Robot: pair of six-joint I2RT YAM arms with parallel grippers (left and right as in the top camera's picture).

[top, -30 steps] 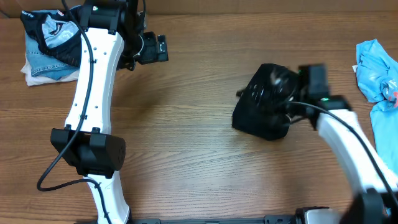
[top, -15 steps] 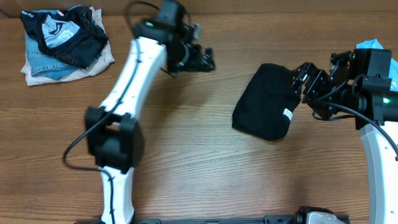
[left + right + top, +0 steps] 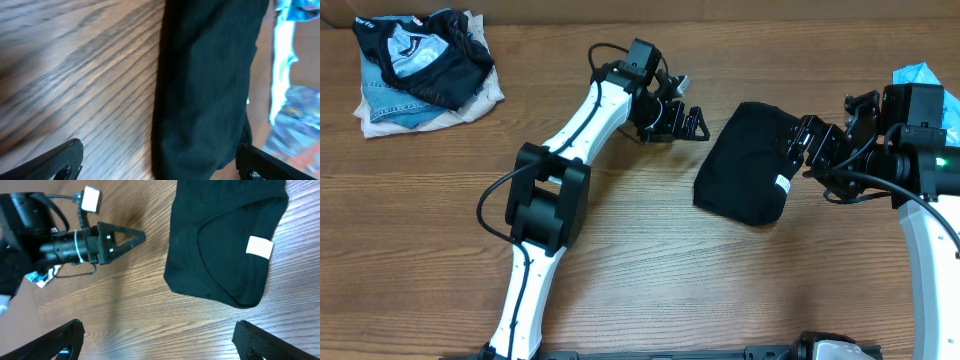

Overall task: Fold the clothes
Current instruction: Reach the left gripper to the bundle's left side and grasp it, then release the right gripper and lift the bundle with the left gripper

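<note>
The left gripper grabs the black T-shirt bundle by its edge opposite the white label next, to carry the bundle toward the stack.
The black T-shirt (image 3: 746, 177) lies folded into a compact bundle on the wooden table (image 3: 620, 260), its small white neck label (image 3: 781, 184) at the right edge. It also shows in the right wrist view (image 3: 220, 245) with the label (image 3: 260, 246), and in the left wrist view (image 3: 205, 90). My left gripper (image 3: 692, 124) is open and empty, just left of the bundle's upper left corner. My right gripper (image 3: 807, 152) is open and empty, at the bundle's right side, apart from it.
A stack of clothes lies at the far left corner: a black-and-pale-blue patterned piece (image 3: 418, 52) on denim and white fabric (image 3: 395, 108). A light blue garment (image 3: 925, 105) lies at the right edge. The left arm (image 3: 570, 150) stretches across the table's middle.
My left gripper has swung right from the far-left stack to the black bundle's left corner. My right gripper rose and drew back to the right.
</note>
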